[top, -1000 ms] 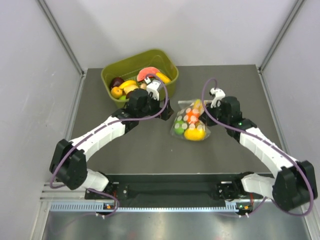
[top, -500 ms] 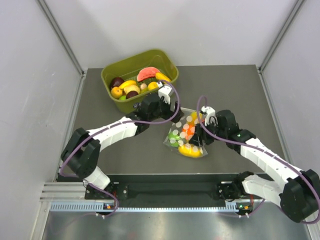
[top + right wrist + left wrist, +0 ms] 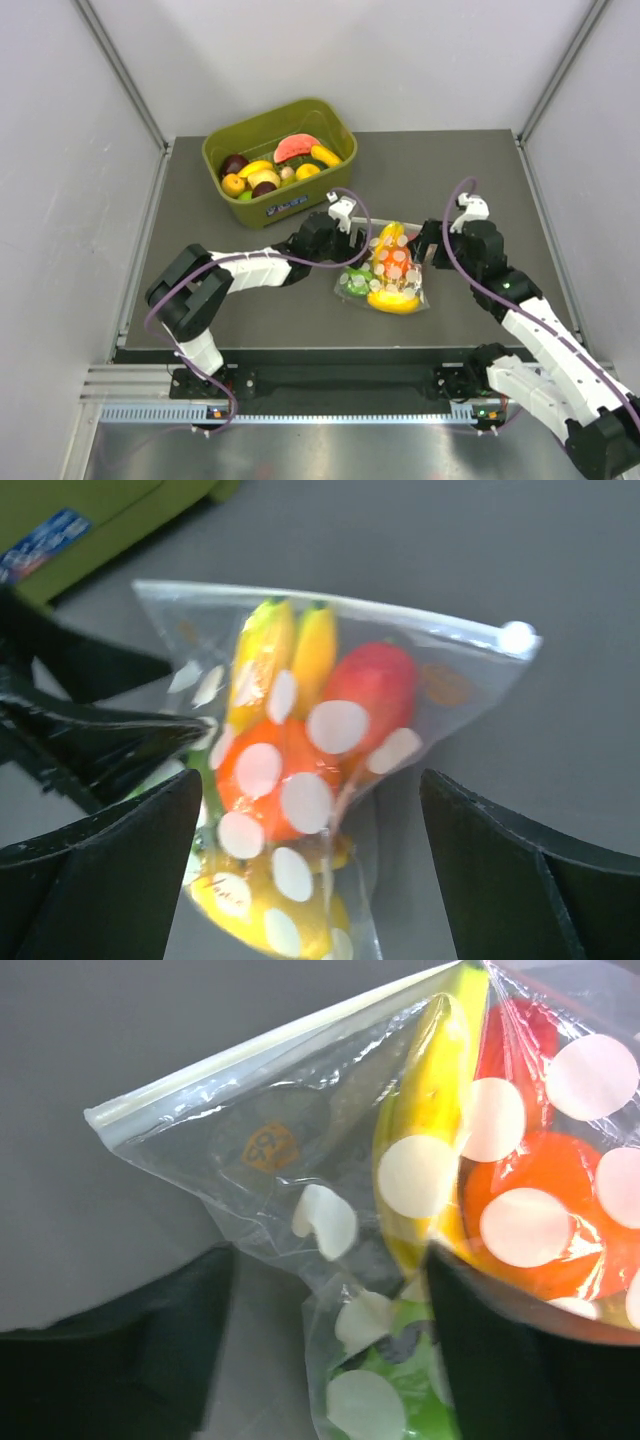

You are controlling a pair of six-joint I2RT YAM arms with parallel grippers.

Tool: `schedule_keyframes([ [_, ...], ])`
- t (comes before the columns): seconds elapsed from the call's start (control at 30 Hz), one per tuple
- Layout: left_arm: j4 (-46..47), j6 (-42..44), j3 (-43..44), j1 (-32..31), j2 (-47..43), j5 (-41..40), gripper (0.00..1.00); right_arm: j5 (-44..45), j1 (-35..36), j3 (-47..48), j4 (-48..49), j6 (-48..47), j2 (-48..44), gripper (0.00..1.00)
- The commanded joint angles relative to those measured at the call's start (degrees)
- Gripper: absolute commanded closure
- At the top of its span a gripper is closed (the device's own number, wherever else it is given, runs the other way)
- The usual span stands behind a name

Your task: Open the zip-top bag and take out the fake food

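My right gripper needs to grab the zip-top bag's side edge (image 3: 474,708) near the white slider next, so the slider stays free to open the bag.
The zip-top bag (image 3: 392,268) lies on the dark table between my two grippers, its zip strip (image 3: 270,1045) looking shut and a white slider (image 3: 517,637) at one end. Inside it is the fake food: a yellow banana bunch (image 3: 430,1110), an orange piece (image 3: 540,1210), a red piece (image 3: 372,685) and a green piece (image 3: 400,1400). My left gripper (image 3: 352,243) is at the bag's left side, open, and the bag's lower corner reaches in between its fingers (image 3: 120,1350). On the bag's right my right gripper (image 3: 426,250) stands open, the bag just ahead of its fingers (image 3: 520,880).
An olive-green tub (image 3: 283,205) with several toy fruits, a pink watermelon slice (image 3: 295,148) among them, stands at the back left, close behind the left arm. Grey walls enclose the table on three sides.
My right gripper has opened, let go of the bag and drawn back to the right. The left gripper has swung down from the tub to the bag's left side. The bag shifted slightly.
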Motion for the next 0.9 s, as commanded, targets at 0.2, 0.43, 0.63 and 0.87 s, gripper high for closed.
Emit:
schedule_keyframes([
  [0.2, 5.6, -4.4, -5.7, 0.0, -1.9, 1.4, 0.76, 3.4, -7.3, -6.6, 5.6, 7.6, -2.7, 0.08],
  [0.43, 6.9, -5.9, -7.8, -0.2, -3.5, 3.6, 0.9, -15.5, -16.2, -15.1, 25.5, 11.0, -1.1, 0.11],
  [0.63, 7.0, -6.0, -8.8, -0.6, -3.5, 3.4, 0.93, -21.1, -17.7, -18.1, 39.0, 14.0, 2.0, 0.12],
  [0.87, 6.9, -5.8, -10.2, -1.3, -4.8, 2.6, 0.92, -23.7, -18.9, -16.7, 50.7, 15.2, 12.2, 0.13],
])
